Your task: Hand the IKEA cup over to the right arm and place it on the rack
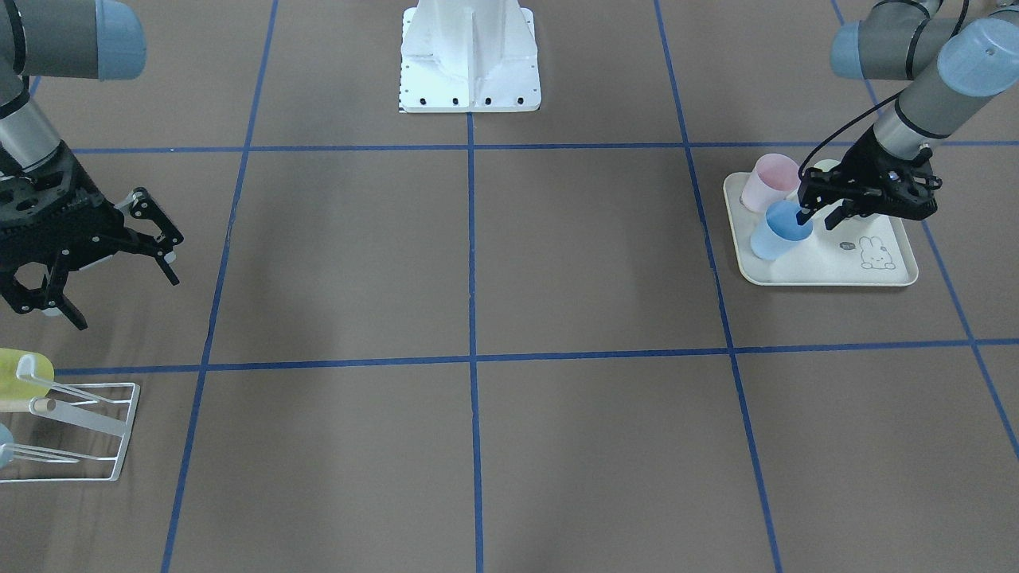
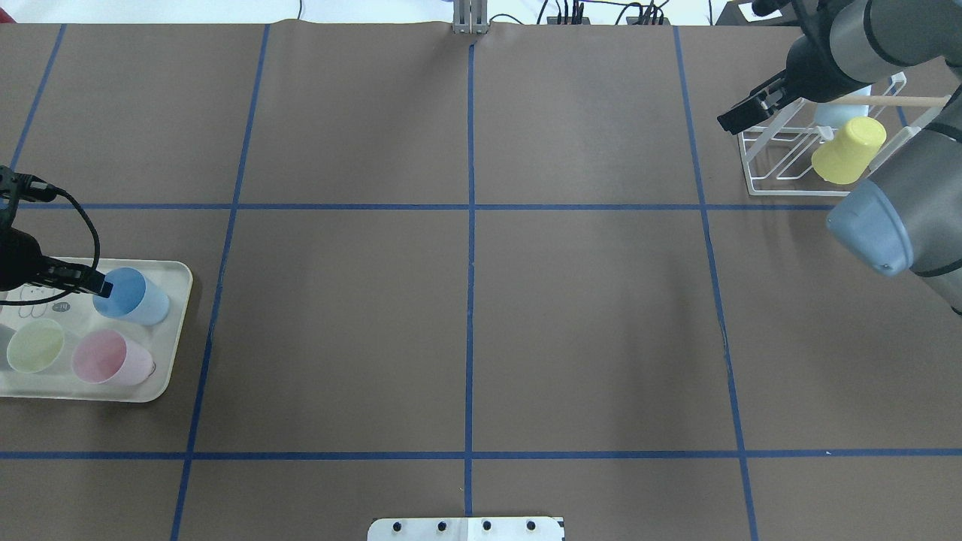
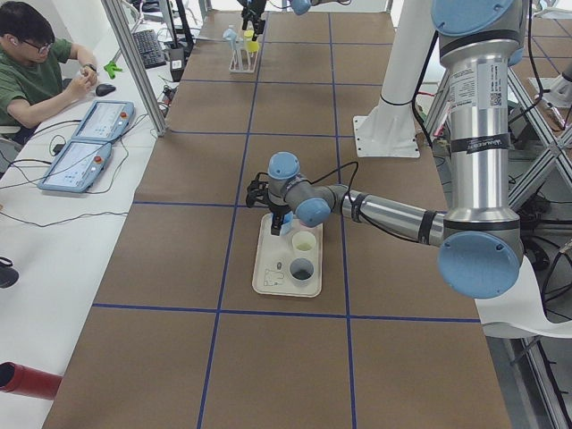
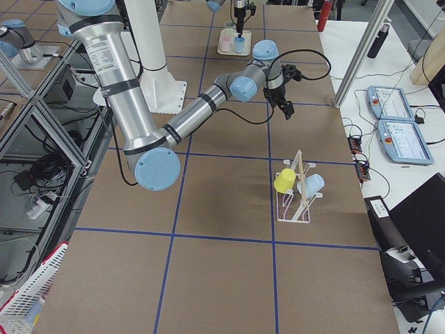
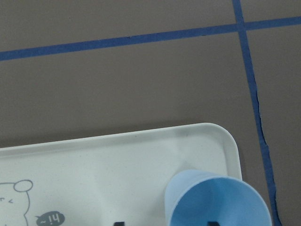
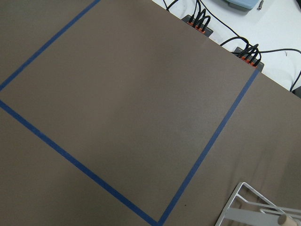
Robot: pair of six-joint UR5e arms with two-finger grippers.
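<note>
I will grab the blue cup by its rim (image 1: 785, 207) with my left gripper next, so it can be handed over for the rack (image 1: 80, 434).
A blue cup (image 1: 776, 235) stands upright on the cream bunny tray (image 1: 828, 272) and also shows in the overhead view (image 2: 141, 296) and the left wrist view (image 5: 216, 202). My left gripper (image 1: 820, 213) is open, with one finger inside the cup's mouth and the other outside its rim. My right gripper (image 1: 123, 294) is open and empty, hanging above the table beside the white wire rack (image 1: 80, 434). The rack (image 2: 782, 161) holds a yellow cup (image 2: 849, 150) and a pale blue cup (image 2: 838, 113).
A pink cup (image 2: 113, 358) and a pale green cup (image 2: 35, 346) also stand on the tray (image 2: 174, 330). The robot's white base (image 1: 470, 64) is at the table's edge. Blue tape lines grid the brown table. An operator (image 3: 31, 67) sits at a side desk.
</note>
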